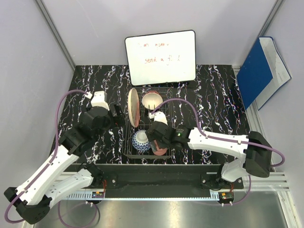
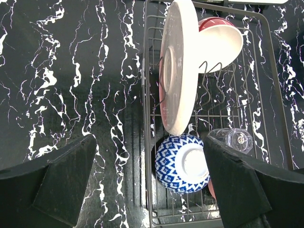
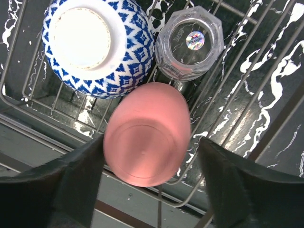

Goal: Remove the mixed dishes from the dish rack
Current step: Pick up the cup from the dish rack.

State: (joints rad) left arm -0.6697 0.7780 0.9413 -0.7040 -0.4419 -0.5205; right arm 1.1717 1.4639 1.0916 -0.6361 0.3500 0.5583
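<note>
My right gripper would leave the salmon-pink cup point(image 1: 160, 150) in the rack point(image 1: 168, 90) if I lifted it now, because there is a gap beside its open finger.
The black wire dish rack point(image 1: 168, 90) stands mid-table. In it a pale plate point(image 1: 133, 107) stands on edge beside a cream bowl point(image 1: 153, 99). Nearer the front, all upside down, are a blue-and-white bowl point(image 3: 95, 42), a clear glass point(image 3: 190, 42) and a salmon-pink cup point(image 3: 147, 142). My right gripper point(image 3: 149, 156) is open astride the cup. Its left finger is at the cup's side and its right finger stands apart. My left gripper point(image 2: 149, 156) hangs open above the rack's left edge point(image 2: 145, 95), with the blue bowl point(image 2: 183, 164) below between its fingers.
A whiteboard point(image 1: 160, 57) with red writing leans at the back of the black marbled table point(image 1: 213, 99). A blue folder point(image 1: 259, 71) rests against the right wall. Grey walls close in both sides.
</note>
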